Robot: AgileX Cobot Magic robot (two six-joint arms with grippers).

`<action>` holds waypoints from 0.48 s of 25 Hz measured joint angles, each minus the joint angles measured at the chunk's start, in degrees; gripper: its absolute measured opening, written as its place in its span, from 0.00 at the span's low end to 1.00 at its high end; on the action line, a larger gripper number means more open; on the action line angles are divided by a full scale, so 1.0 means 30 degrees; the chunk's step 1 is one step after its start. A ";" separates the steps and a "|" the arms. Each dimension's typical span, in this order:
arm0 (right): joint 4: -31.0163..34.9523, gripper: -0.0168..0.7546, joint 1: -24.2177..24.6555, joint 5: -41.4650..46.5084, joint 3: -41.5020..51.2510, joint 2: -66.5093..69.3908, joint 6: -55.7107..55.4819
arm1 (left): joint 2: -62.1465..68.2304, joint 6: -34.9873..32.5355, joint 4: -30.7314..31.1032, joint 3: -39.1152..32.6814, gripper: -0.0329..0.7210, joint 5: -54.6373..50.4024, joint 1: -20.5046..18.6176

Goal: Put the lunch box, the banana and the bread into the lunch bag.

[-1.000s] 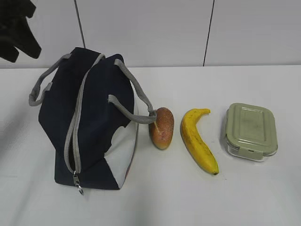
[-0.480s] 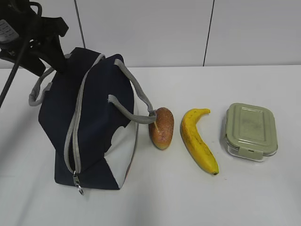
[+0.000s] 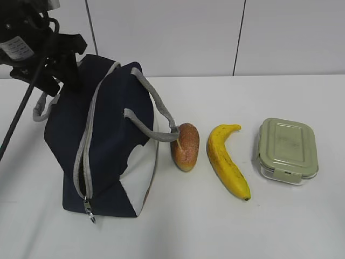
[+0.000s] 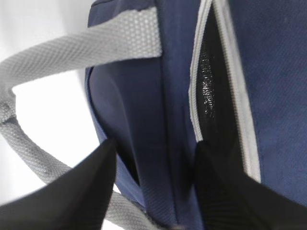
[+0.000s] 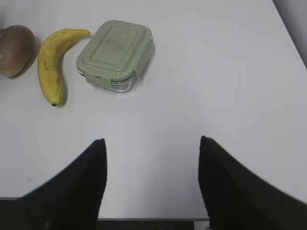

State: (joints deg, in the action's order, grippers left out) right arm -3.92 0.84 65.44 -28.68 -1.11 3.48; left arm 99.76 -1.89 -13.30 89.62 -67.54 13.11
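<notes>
Next, my left gripper grabs the lunch bag by its blue fabric edge (image 4: 160, 143) beside the zipper to hold the bag open for packing.
The navy lunch bag (image 3: 113, 124) stands at the left, its grey zipper (image 3: 86, 151) running along the top. In the left wrist view the zipper (image 4: 213, 81) gapes a little, dark inside. My left gripper (image 3: 62, 78) is open at the bag's far top end, its jaws (image 4: 156, 146) straddling a fold of the bag's blue fabric beside a grey handle (image 4: 72, 48). The bread (image 3: 185, 145), banana (image 3: 226, 161) and lunch box (image 3: 287, 149) lie in a row to the bag's right. My right gripper (image 5: 151, 140) is open and empty above the table, nearer than the lunch box (image 5: 115, 53).
The white table (image 3: 215, 226) meets a white panelled wall (image 3: 188, 38) at the back. The right wrist view shows the banana (image 5: 50, 62) and bread (image 5: 14, 50) at the left, and the table's front edge (image 5: 148, 219). The right arm is outside the exterior view.
My left arm has come in from the upper left corner and down to the far top end of the lunch bag. The bag, bread, banana and lunch box have not moved.
</notes>
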 joint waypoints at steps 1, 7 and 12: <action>0.0000 0.61 0.0000 0.0000 0.0000 0.0000 0.0000 | 0.0000 0.0000 -0.0033 0.0000 0.53 0.0053 0.0000; 0.0000 0.61 0.0000 0.0000 0.0000 0.0000 0.0000 | 0.0000 0.0000 -0.0278 0.0000 0.17 0.0395 0.0000; 0.0000 0.61 0.0000 0.0000 0.0000 0.0000 0.0000 | 0.0014 0.0000 -0.0354 0.0000 0.06 0.0395 0.0000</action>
State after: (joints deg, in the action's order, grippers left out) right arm -3.92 0.84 65.44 -28.68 -1.11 3.48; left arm 99.80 -1.89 -14.36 89.62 -66.36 13.11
